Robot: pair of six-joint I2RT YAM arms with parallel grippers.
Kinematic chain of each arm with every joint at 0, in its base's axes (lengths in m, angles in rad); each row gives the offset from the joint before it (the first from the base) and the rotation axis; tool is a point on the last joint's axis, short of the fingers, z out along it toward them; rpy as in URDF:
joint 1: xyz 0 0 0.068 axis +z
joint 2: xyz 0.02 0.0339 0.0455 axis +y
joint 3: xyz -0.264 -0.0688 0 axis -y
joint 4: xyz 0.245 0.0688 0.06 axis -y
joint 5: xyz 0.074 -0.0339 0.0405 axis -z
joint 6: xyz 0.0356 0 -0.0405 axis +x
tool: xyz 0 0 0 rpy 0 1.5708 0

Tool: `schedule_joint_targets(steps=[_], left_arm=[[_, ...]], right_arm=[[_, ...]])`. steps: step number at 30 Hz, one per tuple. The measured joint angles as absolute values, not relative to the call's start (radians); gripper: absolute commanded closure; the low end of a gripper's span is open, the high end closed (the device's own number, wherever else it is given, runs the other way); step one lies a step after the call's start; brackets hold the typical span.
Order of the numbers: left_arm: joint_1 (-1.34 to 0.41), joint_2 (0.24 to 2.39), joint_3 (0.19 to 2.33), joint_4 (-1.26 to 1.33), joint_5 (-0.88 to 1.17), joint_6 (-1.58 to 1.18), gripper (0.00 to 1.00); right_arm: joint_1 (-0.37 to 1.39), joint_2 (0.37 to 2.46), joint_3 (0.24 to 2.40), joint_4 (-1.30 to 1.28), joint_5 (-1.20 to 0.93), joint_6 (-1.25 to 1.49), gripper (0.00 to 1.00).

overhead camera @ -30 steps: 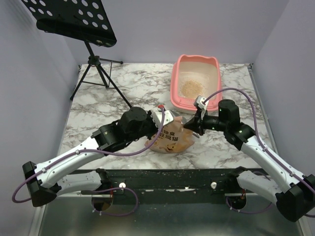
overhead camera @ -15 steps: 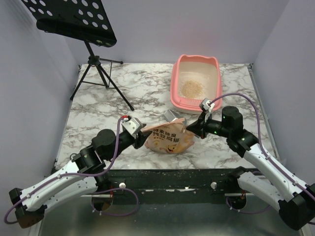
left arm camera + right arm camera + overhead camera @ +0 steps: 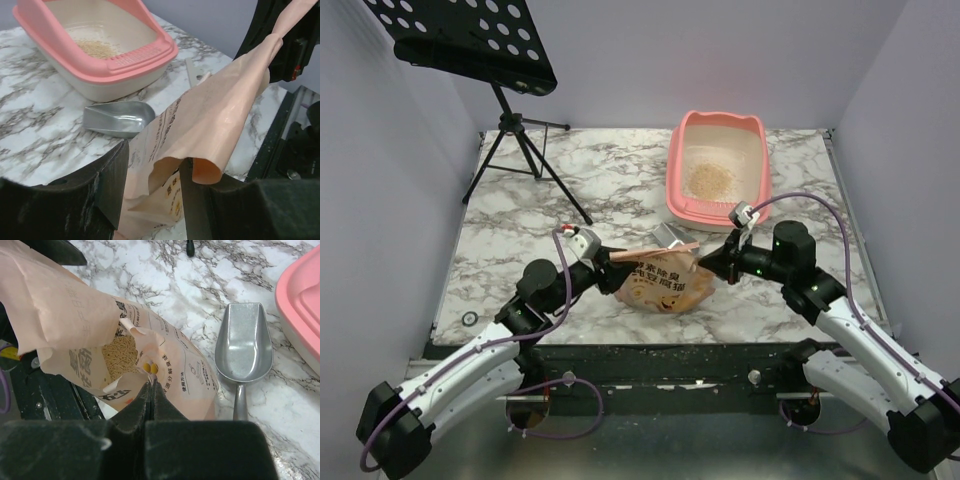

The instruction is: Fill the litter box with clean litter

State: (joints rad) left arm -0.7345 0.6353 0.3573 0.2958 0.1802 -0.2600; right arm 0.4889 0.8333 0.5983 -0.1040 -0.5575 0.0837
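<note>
The left gripper will next grab the bag's flap opposite the right gripper, to shift the bag so that its other edge can be gripped again.
The pink litter box (image 3: 677,175) stands at the back right with a small pile of clean litter (image 3: 708,178) inside; it also shows in the left wrist view (image 3: 142,52), with the litter (image 3: 92,47). An orange-tan printed bag (image 3: 660,282) lies at the front centre, open, with granules (image 3: 119,356) inside. My right gripper (image 3: 712,262) is shut on the bag's right edge (image 3: 151,386). My left gripper (image 3: 604,262) is open, its jaws on either side of the bag's left flap (image 3: 152,195). A grey metal scoop (image 3: 667,236) lies between bag and box.
A black music stand on a tripod (image 3: 520,150) fills the back left. A small dark ring (image 3: 468,318) lies near the front left edge. The scoop (image 3: 244,342) rests bowl up beside the box's near rim (image 3: 302,295).
My left arm has drawn back from the top of the bag to its left side. My right arm has shifted slightly right, still holding the bag.
</note>
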Motion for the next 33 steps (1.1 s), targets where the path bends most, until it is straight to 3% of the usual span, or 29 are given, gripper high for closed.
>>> schedule_joint_targets(steps=[6,12,17,18,21,23,33], left_arm=[[-0.683,0.824,0.339,0.549,0.368,-0.347,0.60],[-0.673,0.924,0.339,0.683,0.496,-0.409,1.00],[-0.669,0.909,0.323,0.688,0.522,-0.416,1.00],[-0.669,0.891,0.313,0.687,0.520,-0.416,1.00],[-0.669,0.813,0.280,0.650,0.485,-0.415,1.00],[-0.671,0.743,0.262,0.598,0.445,-0.413,1.00],[-0.672,0.388,0.117,0.465,0.247,-0.447,1.00]], right_arm=[[0.489,0.828,0.590,-0.098,-0.558,0.110,1.00],[0.489,0.809,0.580,-0.102,-0.545,0.124,1.00],[0.490,0.782,0.567,-0.109,-0.521,0.135,1.00],[0.490,0.775,0.563,-0.110,-0.516,0.139,0.95],[0.490,0.747,0.546,-0.110,-0.501,0.147,0.63],[0.490,0.730,0.537,-0.105,-0.492,0.157,0.54],[0.489,0.744,0.472,0.036,-0.563,0.164,0.50]])
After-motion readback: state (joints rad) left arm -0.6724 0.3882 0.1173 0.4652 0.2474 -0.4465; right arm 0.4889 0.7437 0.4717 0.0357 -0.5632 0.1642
